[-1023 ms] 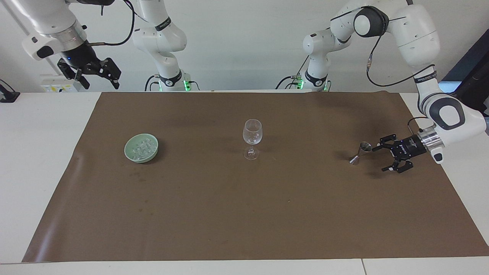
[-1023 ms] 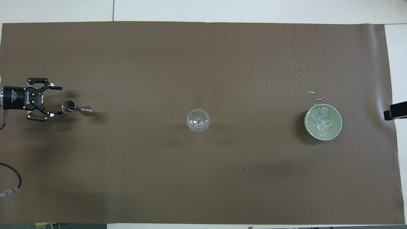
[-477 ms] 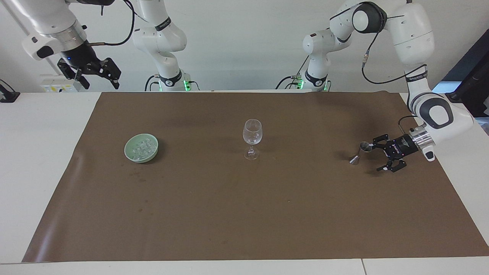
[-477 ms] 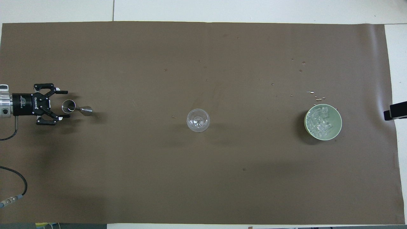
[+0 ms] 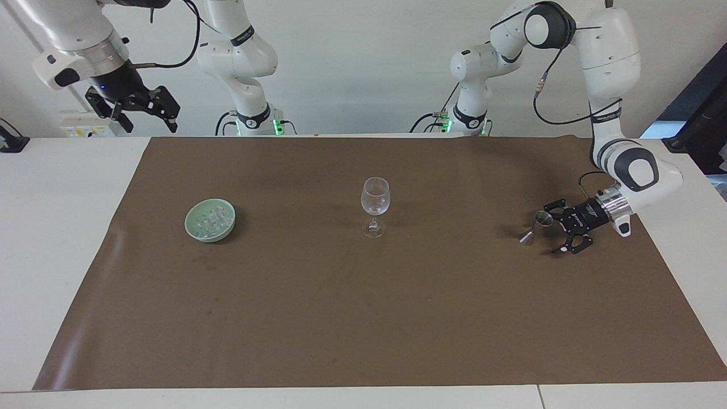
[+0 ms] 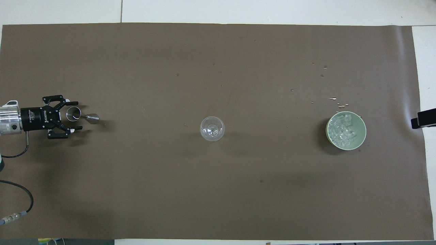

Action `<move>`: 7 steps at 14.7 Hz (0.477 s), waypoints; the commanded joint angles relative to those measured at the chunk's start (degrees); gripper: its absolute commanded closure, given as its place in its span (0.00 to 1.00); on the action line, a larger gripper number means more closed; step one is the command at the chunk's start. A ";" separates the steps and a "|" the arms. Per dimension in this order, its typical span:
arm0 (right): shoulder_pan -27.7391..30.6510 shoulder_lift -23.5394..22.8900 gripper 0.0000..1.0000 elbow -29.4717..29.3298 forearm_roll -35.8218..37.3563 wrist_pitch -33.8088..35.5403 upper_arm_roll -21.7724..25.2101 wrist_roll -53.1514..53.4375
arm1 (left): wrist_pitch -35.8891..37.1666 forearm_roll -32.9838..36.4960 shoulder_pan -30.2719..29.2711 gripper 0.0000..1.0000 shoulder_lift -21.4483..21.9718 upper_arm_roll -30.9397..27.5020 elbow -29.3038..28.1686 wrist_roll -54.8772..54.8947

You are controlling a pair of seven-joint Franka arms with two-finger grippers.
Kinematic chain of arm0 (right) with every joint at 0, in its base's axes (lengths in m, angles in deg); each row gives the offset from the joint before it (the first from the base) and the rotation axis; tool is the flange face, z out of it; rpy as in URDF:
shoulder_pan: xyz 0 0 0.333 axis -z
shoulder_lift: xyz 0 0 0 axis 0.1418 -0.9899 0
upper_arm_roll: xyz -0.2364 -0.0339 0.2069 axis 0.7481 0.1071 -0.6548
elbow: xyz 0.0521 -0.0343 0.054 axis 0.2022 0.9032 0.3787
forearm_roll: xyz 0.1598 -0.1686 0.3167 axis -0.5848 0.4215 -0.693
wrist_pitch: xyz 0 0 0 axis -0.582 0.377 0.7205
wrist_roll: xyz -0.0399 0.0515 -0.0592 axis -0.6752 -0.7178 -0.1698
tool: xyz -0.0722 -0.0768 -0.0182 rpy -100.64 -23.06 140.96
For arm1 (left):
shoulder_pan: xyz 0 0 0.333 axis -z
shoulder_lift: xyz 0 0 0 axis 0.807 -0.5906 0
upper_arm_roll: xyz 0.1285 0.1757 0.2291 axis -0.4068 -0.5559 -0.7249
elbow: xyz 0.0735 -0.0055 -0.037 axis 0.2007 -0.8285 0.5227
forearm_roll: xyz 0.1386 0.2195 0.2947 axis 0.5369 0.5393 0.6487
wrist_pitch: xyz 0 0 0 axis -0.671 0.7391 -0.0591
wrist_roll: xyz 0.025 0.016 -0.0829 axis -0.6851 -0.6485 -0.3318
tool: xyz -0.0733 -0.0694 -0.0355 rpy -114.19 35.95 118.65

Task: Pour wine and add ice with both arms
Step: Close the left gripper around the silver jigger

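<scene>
My left gripper should move about 3 cm to my right, toward the middle of the jigger, and about 1 cm up first and then close on the jigger, because my fingers are beside the upper cup point(image 6: 73, 114) of the jigger and stop short of the jigger's narrow middle point(image 6: 83, 116).
The silvery jigger point(image 5: 535, 227) stands upright on the brown mat at the left arm's end; it also shows in the overhead view point(image 6: 81, 116). My left gripper point(image 5: 552, 228) lies low and level, open, with a finger on each side of the jigger's upper cup point(image 6: 73, 114); no contact shows. It also shows in the overhead view point(image 6: 77, 115). Clear ice cubes point(image 5: 211, 218) fill the pale green bowl point(image 5: 210, 236) at the right arm's end, seen from above too point(image 6: 342, 131). My right gripper point(image 5: 146, 119) waits open, raised above the table's edge beside that end. No wine is visible.
A clear stemmed wine glass point(image 5: 375, 199) stands at the mat's middle, between jigger and bowl, also in the overhead view point(image 6: 212, 128). Small droplets point(image 6: 335, 99) dot the mat point(image 6: 218, 190) just farther from the robots than the bowl point(image 6: 363, 136).
My left gripper has slid toward the jigger and lowered, so its open fingers now flank the upper cup. The jigger, glass, bowl and right arm have not moved.
</scene>
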 commanded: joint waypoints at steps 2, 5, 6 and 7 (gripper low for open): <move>0.17 1.31 0.00 1.47 0.20 -0.59 -0.31 0.51 | 1.26 -1.72 0.68 0.00 3.59 -0.03 -2.42 1.29; 0.17 1.31 0.00 1.47 0.20 -0.59 -0.31 0.43 | 1.26 -1.72 0.69 0.00 4.12 0.14 -4.08 4.89; 0.17 1.22 0.00 1.47 0.20 -0.59 -0.31 0.51 | 1.09 -1.81 0.69 0.00 4.48 0.14 -4.87 5.08; 0.17 1.31 0.00 1.47 0.20 -0.59 -0.31 0.43 | 1.00 -2.16 0.69 0.00 4.65 0.14 -5.32 5.08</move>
